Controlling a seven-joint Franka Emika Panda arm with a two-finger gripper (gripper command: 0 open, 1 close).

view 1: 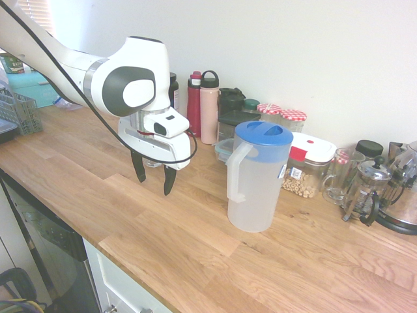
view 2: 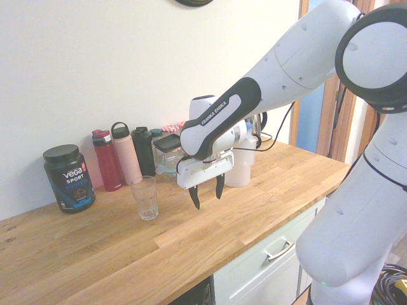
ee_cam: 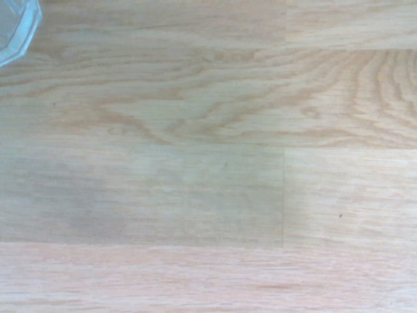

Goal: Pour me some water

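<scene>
I should pick up the pitcher with my gripper by its narrow side handle (view 2: 251, 151) next, because the pitcher's round body (view 2: 238, 170) is wider than my open fingers. Then I can pour.
A translucent water pitcher (view 1: 255, 177) with a blue lid and a side handle stands upright on the wooden counter; in the second exterior view only part of the pitcher (view 2: 240, 170) shows behind the arm. An empty clear drinking glass (view 2: 145, 197) stands on the counter, mostly hidden behind the arm in the first exterior view; its base (ee_cam: 14, 29) shows in a corner of the wrist view. My gripper (view 1: 154, 177) (view 2: 206, 192) hangs open and empty just above the counter, between the glass and the pitcher, touching neither.
Along the wall stand a red bottle (view 1: 194, 104), a pink bottle (view 1: 209, 107), jars, a lidded food box (view 1: 309, 163), a glass mug (view 1: 340, 175) and a French press (view 1: 368, 189). A black protein tub (view 2: 68, 177) stands further along. A dish rack (view 1: 18, 112) sits at the far end.
</scene>
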